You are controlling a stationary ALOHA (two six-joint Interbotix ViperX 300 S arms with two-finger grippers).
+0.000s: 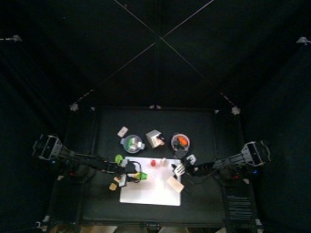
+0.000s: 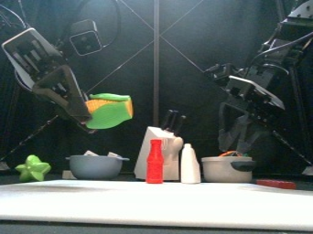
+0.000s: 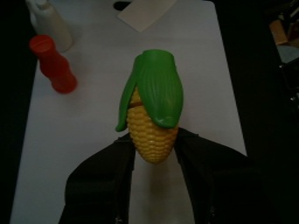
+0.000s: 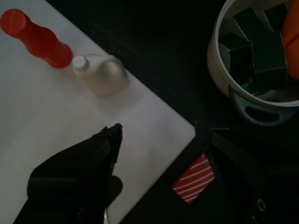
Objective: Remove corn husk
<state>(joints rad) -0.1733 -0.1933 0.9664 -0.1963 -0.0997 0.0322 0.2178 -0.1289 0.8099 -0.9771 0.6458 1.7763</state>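
Note:
I should next use my right gripper to strip the corn, and for that I need to grab the green husk (image 3: 156,80) by its tip.
An ear of corn (image 3: 152,136) with yellow kernels still wears its green husk (image 3: 156,80) over the stalk end and one side. My left gripper (image 3: 155,166) is shut on the yellow kernel end and holds the ear in the air above the white board (image 3: 111,105). From the front, the corn (image 2: 108,111) hangs up at the left, well above the table things. My right gripper (image 4: 176,175) stands open and empty, over the board's corner (image 4: 140,131) and apart from the corn. The right arm (image 2: 251,91) hangs high on the right.
On the board stand a red bottle (image 2: 154,161) and a white bottle (image 2: 189,164), with a knife block (image 2: 160,144) behind them. A grey bowl (image 2: 98,166) and a green star (image 2: 33,168) sit to the left. A white pot (image 4: 239,83) and a red striped piece (image 4: 197,178) are on the right.

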